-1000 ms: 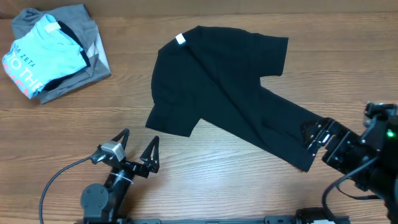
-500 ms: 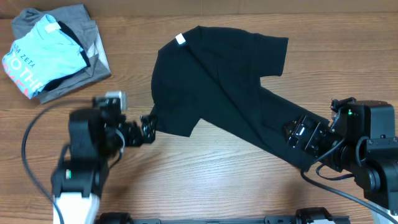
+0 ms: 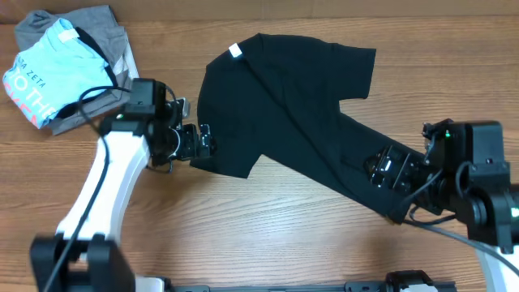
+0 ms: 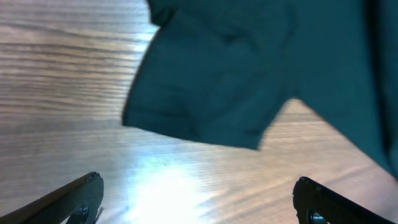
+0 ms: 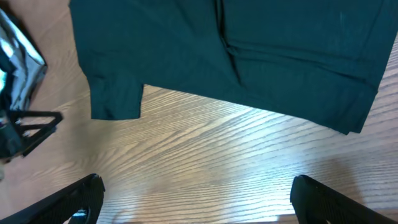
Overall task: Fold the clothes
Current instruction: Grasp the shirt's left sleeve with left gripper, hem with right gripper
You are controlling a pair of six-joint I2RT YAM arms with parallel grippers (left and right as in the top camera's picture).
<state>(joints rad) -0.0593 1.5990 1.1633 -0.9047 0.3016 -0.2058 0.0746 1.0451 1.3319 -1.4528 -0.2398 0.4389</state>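
My left gripper is due to grab the black T-shirt's sleeve by its outer edge (image 3: 219,169) (image 4: 191,132) next, opposite the hem, to straighten and fold it.
The black T-shirt (image 3: 284,105) lies flat across the middle of the table, its white neck label (image 3: 235,52) at the upper left. My left gripper (image 3: 199,143) is open and empty beside the shirt's left sleeve; in the left wrist view the sleeve (image 4: 211,81) lies ahead of the open fingers (image 4: 199,200). My right gripper (image 3: 381,169) is open and empty over the shirt's lower right hem. In the right wrist view the shirt (image 5: 249,56) lies just beyond the open fingers (image 5: 199,198), with bare wood between them.
A pile of other clothes sits at the back left: a light blue printed shirt (image 3: 50,71) on a grey garment (image 3: 93,23). The wooden table (image 3: 268,235) shows bare along the front. The left arm also appears in the right wrist view (image 5: 18,118).
My left arm has swung up from the front edge to the shirt's left sleeve. My right arm has moved left, over the lower right hem. The shirt has not moved.
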